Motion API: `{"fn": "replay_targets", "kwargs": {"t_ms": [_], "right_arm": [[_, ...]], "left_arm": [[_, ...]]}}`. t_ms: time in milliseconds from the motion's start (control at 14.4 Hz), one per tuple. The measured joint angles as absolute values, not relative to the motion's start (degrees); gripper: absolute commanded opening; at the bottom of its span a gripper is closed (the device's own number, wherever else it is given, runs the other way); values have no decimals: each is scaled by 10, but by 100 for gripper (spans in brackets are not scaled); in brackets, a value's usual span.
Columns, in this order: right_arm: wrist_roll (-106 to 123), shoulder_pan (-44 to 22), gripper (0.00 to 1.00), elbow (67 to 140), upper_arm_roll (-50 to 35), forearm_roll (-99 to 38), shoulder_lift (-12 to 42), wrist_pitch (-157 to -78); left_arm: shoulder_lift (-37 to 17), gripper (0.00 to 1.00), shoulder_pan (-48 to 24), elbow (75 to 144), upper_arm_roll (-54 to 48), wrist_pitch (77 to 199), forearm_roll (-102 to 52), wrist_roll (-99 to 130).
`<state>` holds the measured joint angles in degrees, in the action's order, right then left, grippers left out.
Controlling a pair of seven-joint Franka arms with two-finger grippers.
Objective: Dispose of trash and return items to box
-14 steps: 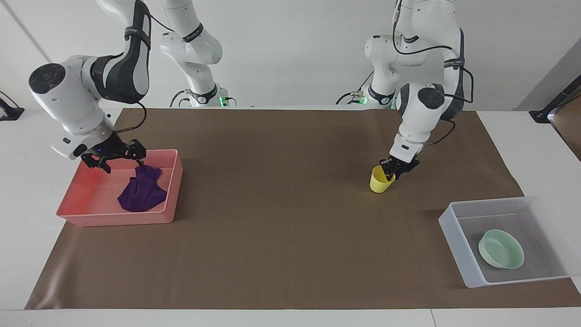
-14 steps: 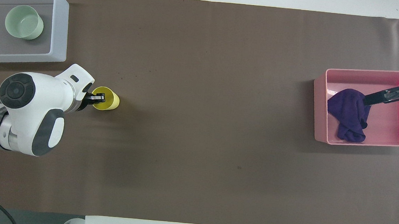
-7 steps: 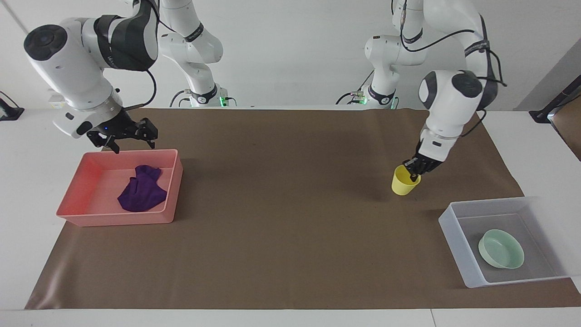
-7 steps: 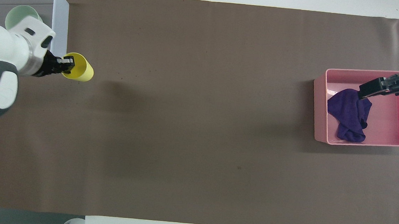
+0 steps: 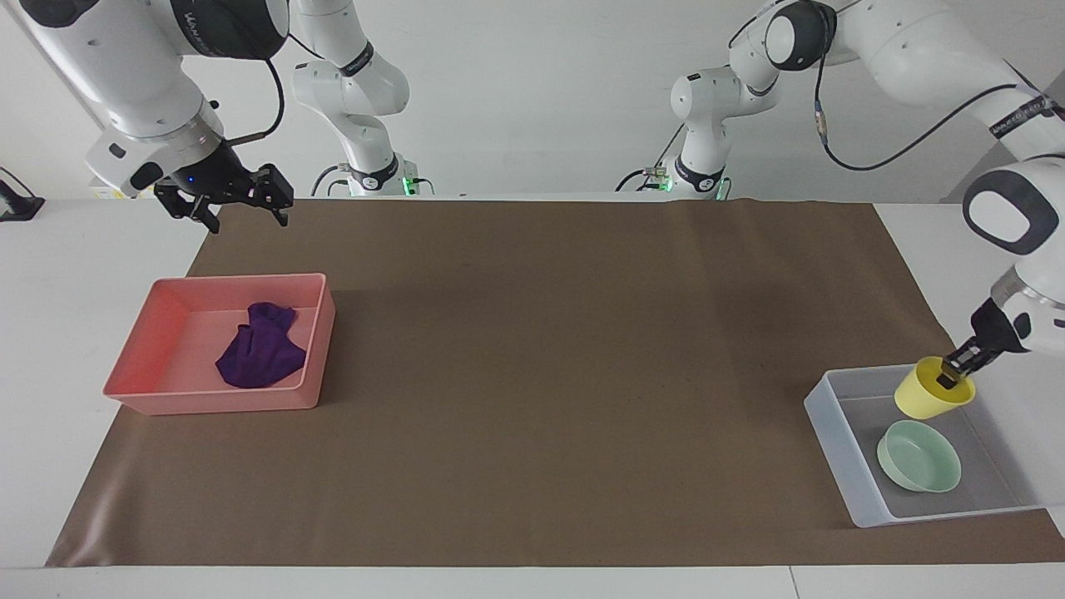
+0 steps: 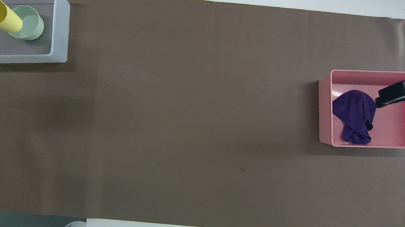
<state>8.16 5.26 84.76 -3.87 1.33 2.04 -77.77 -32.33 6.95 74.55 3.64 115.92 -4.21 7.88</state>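
I should keep holding the cup with my left gripper and lower it about 6 cm before letting go, because the yellow cup's base is still in the air.
The purple rag lies in the pink tray at the right arm's end of the table; it also shows in the overhead view. My right gripper is open and empty, raised over the inside of the tray; one of its fingers shows in the overhead view. My left gripper is shut on the rim of the yellow cup and holds it tilted over the translucent box. The mint-green bowl sits in the box, under the cup.
A brown mat covers the table between the tray and the box. The box stands at the left arm's end, at the mat's corner farthest from the robots.
My left gripper has carried the yellow cup from the mat to above the box. My right gripper has risen from the rag in the pink tray.
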Motion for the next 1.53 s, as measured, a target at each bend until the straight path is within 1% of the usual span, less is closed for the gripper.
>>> {"fn": "replay_targets", "kwargs": {"t_ms": [70,139,209,278,557,696,835,974,1252,1530], "right_arm": [[82,53,100,848,-39,13,18,-774],[82,52,100,848,-39,12,17,-771],[82,52,100,849,-40,12,17,-769],[82,51,100,850,-41,12,16,-768],[82,50,100,855,-42,12,16,-768],[82,49,100,857,-43,12,15,-767],[82,49,100,860,-43,12,14,-767],[82,49,100,862,-43,12,13,-767],[82,49,100,863,-43,12,12,-767],[82,49,100,864,-43,12,12,-767]], "left_arm": [[-348,0,71,739,35,1182,-43,78],[-366,11,71,740,33,1200,-43,77],[-375,66,71,744,31,1212,-43,71],[-378,100,69,750,29,1227,-43,64],[-373,100,49,759,27,1259,-42,55],[-349,100,40,773,28,1258,-41,55],[-298,100,33,810,28,1233,-41,55],[-245,100,23,839,28,1166,-41,55],[-168,100,7,859,24,1045,-41,52],[-81,100,-64,907,22,996,-28,45]]}}
